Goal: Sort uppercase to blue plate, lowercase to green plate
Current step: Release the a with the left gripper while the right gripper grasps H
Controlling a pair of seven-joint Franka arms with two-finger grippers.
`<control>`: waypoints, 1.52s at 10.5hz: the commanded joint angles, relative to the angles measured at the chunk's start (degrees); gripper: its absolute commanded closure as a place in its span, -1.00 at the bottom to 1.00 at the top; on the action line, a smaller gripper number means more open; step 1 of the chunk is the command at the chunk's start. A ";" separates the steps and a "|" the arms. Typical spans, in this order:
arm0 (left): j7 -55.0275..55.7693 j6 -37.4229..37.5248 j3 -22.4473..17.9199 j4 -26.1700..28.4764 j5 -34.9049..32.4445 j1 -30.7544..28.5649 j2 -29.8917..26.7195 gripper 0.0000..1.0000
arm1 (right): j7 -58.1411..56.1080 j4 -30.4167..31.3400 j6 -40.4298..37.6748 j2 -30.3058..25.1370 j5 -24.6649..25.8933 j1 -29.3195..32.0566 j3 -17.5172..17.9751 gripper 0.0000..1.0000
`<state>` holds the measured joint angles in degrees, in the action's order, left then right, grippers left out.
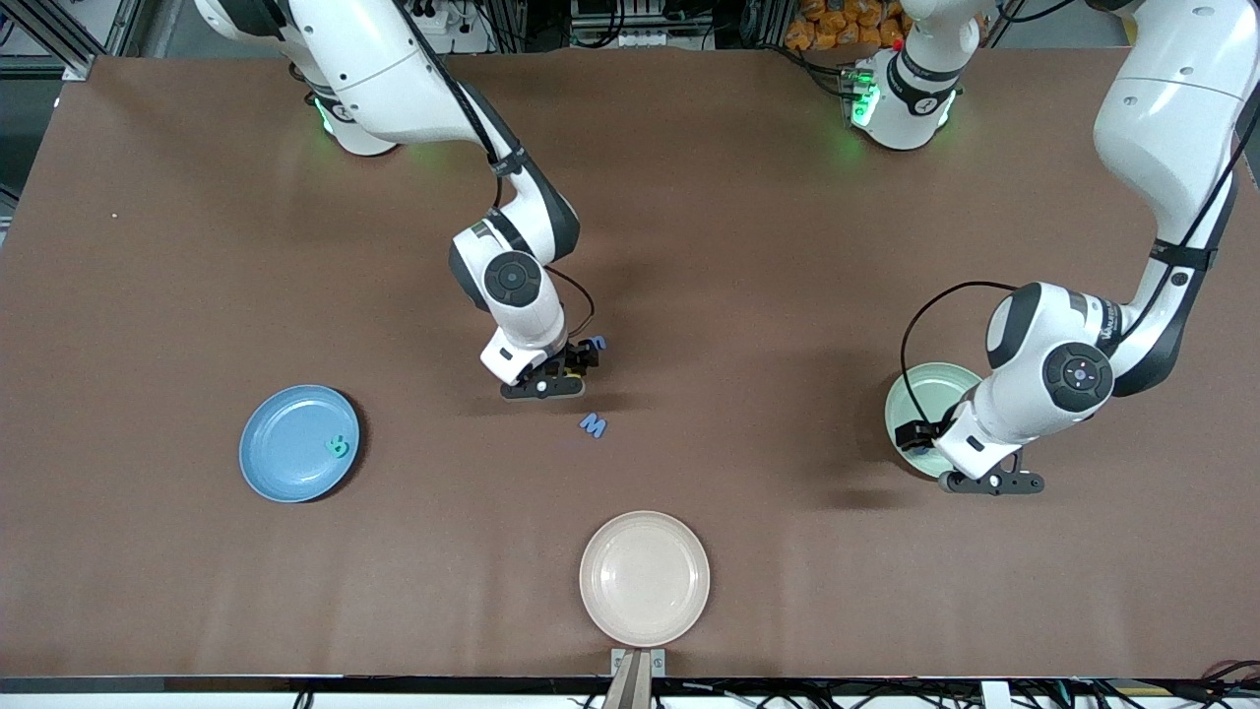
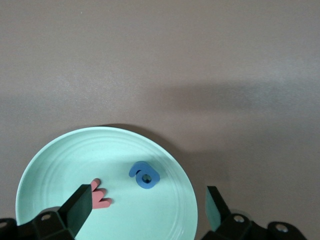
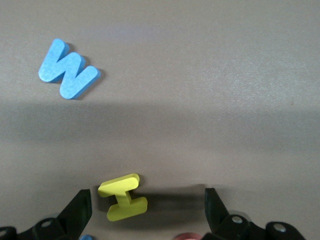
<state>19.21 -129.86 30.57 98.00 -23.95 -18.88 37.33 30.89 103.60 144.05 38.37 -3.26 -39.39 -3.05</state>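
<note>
The fingers of my right gripper are low beside the H, near their shadows on the tabletop, so it is time to close on the yellow H [image 3: 123,197].
My right gripper [image 1: 576,364] is open, low over the table's middle, with the yellow H [image 3: 122,197] lying flat between its fingers [image 3: 80,210]. The angular blue M [image 3: 67,69] lies apart, nearer the front camera [image 1: 593,425]. The small blue m [image 1: 597,343] lies beside the hand. A red piece [image 3: 187,236] and a blue piece [image 3: 86,237] show at the frame's edge. My left gripper [image 2: 146,212] is open and empty over the green plate [image 2: 60,165], which holds the red m [image 2: 100,196] and the rounded blue letter [image 2: 145,175]. The blue plate [image 1: 276,463] holds the teal R [image 1: 338,447]. The tiny yellow letter is out of view.
A cream-white plate [image 1: 644,578] sits near the table's front edge. The green plate [image 1: 911,389] is toward the left arm's end and the blue plate toward the right arm's end.
</note>
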 commanded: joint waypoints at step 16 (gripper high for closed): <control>8.63 11.91 8.09 -3.17 4.79 2.08 -4.90 -1.00 | -10.09 -2.35 -10.42 -4.07 2.21 7.88 -1.00 1.00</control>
<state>25.03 -119.26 37.95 94.98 -20.06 -18.21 33.26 27.14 100.57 138.38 38.11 -1.78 -37.04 -4.59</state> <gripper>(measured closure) 0.000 0.648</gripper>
